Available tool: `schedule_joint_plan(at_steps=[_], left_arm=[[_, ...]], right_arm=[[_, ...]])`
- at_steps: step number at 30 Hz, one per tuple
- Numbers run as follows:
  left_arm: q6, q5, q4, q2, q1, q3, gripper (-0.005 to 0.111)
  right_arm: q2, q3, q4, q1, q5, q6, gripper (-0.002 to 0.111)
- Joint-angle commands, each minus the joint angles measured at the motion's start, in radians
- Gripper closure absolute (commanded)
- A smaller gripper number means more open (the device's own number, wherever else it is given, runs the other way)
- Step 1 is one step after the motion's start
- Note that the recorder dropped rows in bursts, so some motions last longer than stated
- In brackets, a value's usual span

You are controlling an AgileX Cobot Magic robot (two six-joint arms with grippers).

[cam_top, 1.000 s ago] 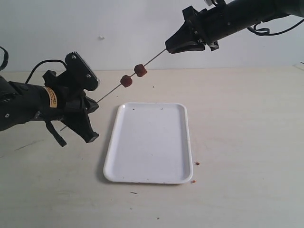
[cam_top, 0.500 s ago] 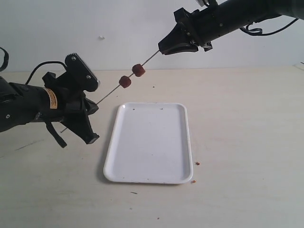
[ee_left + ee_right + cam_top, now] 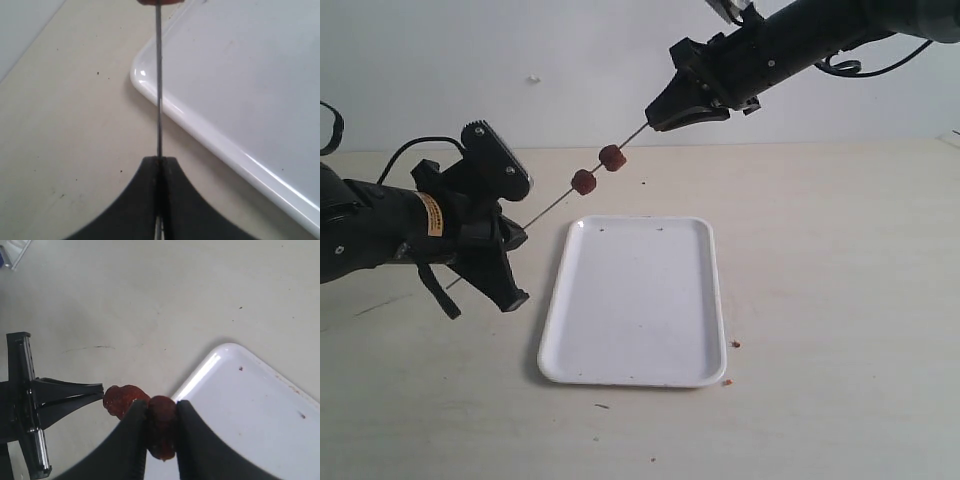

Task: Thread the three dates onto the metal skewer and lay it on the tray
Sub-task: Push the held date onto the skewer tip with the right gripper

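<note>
My right gripper should keep holding the date and push it about 3 cm toward my left gripper until the skewer pokes through it, and only then let go, since the skewer only reaches the date's far side, inside the fingers.
My left gripper point(image 3: 516, 228) is shut on the metal skewer point(image 3: 550, 203), near its low end, left of the tray point(image 3: 635, 330). The thin rod slants up to the right, above the tray's far left corner. Two of the dates point(image 3: 584, 181) point(image 3: 612, 157) sit threaded on it, a small gap apart. My right gripper point(image 3: 656, 121) is at the skewer's high end, shut on the third date point(image 3: 161, 432); the other dates point(image 3: 121, 400) show just behind it. In the left wrist view the skewer point(image 3: 158, 100) runs out from the shut gripper point(image 3: 159, 162) past the tray's corner point(image 3: 145, 80).
The white tray lies flat on the pale tabletop with nothing on it but a few dark specks. Reddish crumbs point(image 3: 734, 344) lie off its near right corner. A plain wall stands close behind the table's far edge.
My right gripper has slid left and down along the skewer, closing in on the two threaded dates. The skewer and my left gripper have shifted only slightly.
</note>
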Motion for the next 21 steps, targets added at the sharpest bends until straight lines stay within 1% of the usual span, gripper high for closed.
schedule_joint_plan(at_steps=[1, 9, 17, 21], left_arm=[[0.005, -0.085, 0.009, -0.006, -0.014, -0.004, 0.107], [-0.002, -0.091, 0.009, -0.006, -0.014, -0.004, 0.107], [-0.030, -0.122, 0.005, -0.006, -0.014, -0.004, 0.107], [-0.039, -0.147, 0.005, -0.006, -0.014, -0.004, 0.107]], right_arm=[[-0.008, -0.004, 0.008, 0.045, 0.042, -0.003, 0.091], [-0.008, -0.004, 0.006, 0.052, 0.042, -0.003, 0.091], [0.024, -0.004, 0.013, 0.054, 0.042, -0.003, 0.091], [0.039, -0.004, 0.045, 0.054, 0.042, -0.021, 0.091]])
